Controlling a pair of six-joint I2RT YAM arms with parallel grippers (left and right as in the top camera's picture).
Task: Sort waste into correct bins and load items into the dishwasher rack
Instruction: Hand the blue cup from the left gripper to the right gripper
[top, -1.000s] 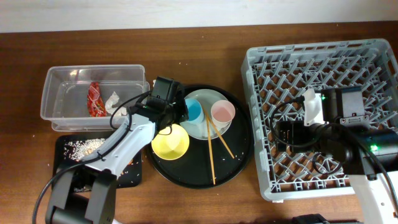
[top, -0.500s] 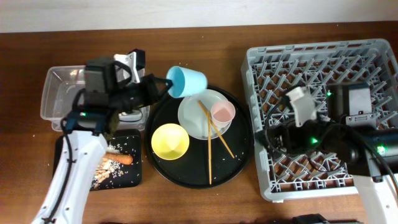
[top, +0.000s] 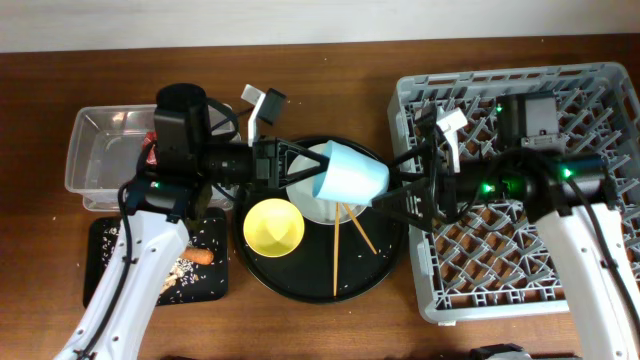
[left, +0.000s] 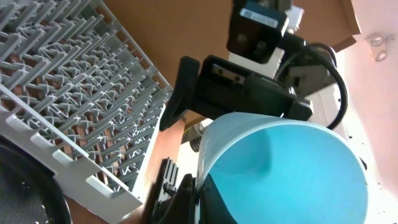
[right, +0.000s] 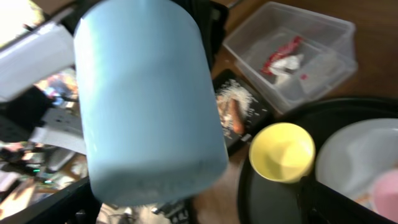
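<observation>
The light blue cup should go onto the grey rack opening first, so its rim has to stay free. I will grab the cup next with my right gripper, across its base end (top: 377, 184) (right: 160, 182).
My left gripper (top: 305, 170) is shut on the rim of the light blue cup (top: 350, 175) and holds it on its side above the round black tray, one finger inside the wall and one outside (left: 198, 202). My right gripper (top: 400, 188) is open, its fingers on either side of the cup's base (right: 146, 106); I cannot tell if they touch it. The yellow bowl (top: 273, 227), white plate (top: 312, 205) and chopsticks (top: 340, 250) lie on the tray. The pink cup (right: 388, 193) shows only in the right wrist view. The grey rack (top: 560, 280) stands at the right.
The clear tub (top: 100, 150) at the far left holds the red wrapper (right: 280, 53) and white paper (right: 289, 63). The shallow black tray (top: 100, 250) in front of it holds rice scraps and the orange sausage stick (top: 200, 255). The round black tray (top: 300, 285) is at the centre.
My left gripper has carried the blue cup to the right, over the round tray. My right arm has swung left out of the rack, its open fingers now at the cup's base.
</observation>
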